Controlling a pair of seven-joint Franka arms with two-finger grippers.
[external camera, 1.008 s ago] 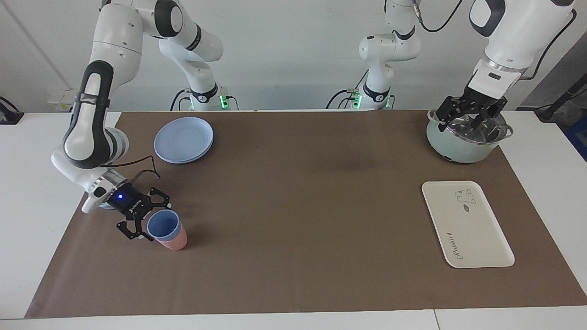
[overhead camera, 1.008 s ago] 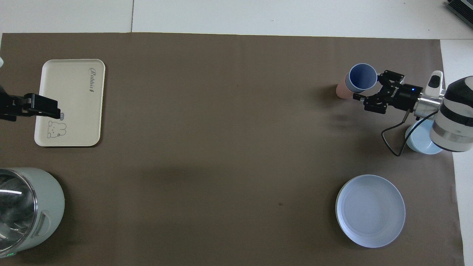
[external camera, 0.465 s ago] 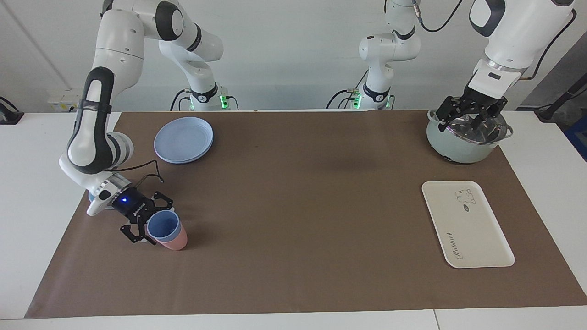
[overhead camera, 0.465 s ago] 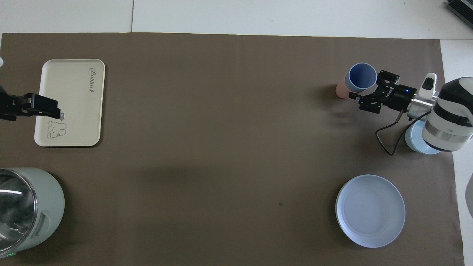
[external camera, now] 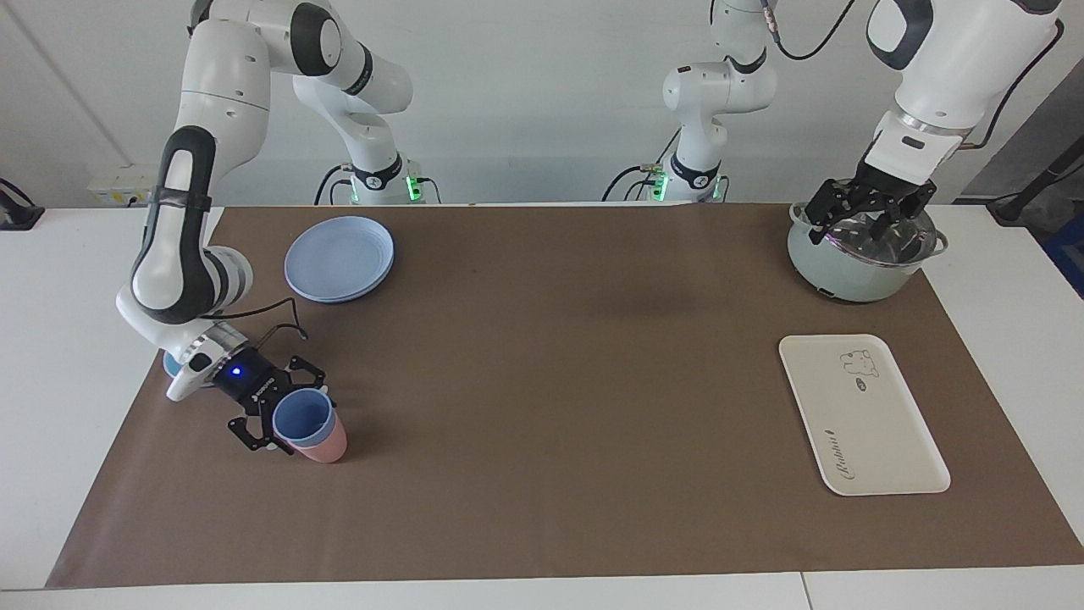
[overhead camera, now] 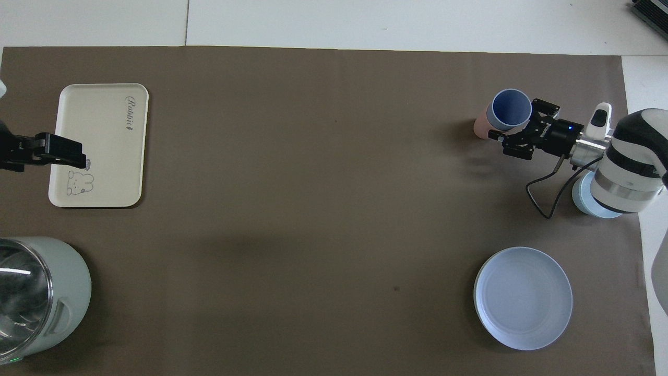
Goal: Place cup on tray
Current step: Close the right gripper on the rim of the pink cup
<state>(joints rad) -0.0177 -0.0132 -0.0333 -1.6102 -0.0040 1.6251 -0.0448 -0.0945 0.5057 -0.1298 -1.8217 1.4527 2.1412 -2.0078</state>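
My right gripper should close on the rim of the pink cup next, to hold it back while the periwinkle-blue cup (overhead camera: 523, 100) is taken out of it to get onto the tray (overhead camera: 104, 130).
The periwinkle-blue cup (external camera: 302, 418) (overhead camera: 511, 107) stands nested in a salmon-pink cup (external camera: 329, 446) (overhead camera: 479, 128) at the right arm's end of the brown mat. My right gripper (external camera: 296, 415) (overhead camera: 515, 121) is low and tilted, open, with one finger on each side of the blue cup's upper wall. I cannot tell whether the fingers touch it. The cream tray (external camera: 881, 432) (overhead camera: 104, 130) lies flat at the left arm's end with nothing on it. My left gripper (external camera: 864, 222) (overhead camera: 73, 155) waits open in the air over the tray's edge.
A pale green pot (external camera: 847, 271) (overhead camera: 31, 292) stands nearer to the robots than the tray. A round blue plate (external camera: 339, 258) (overhead camera: 523, 297) lies nearer to the robots than the cups. A light-blue bowl (overhead camera: 589, 201) sits under the right wrist.
My right gripper has slid in toward the cups, so its open fingers now flank the blue cup. The cups, tray and left arm have stayed put.
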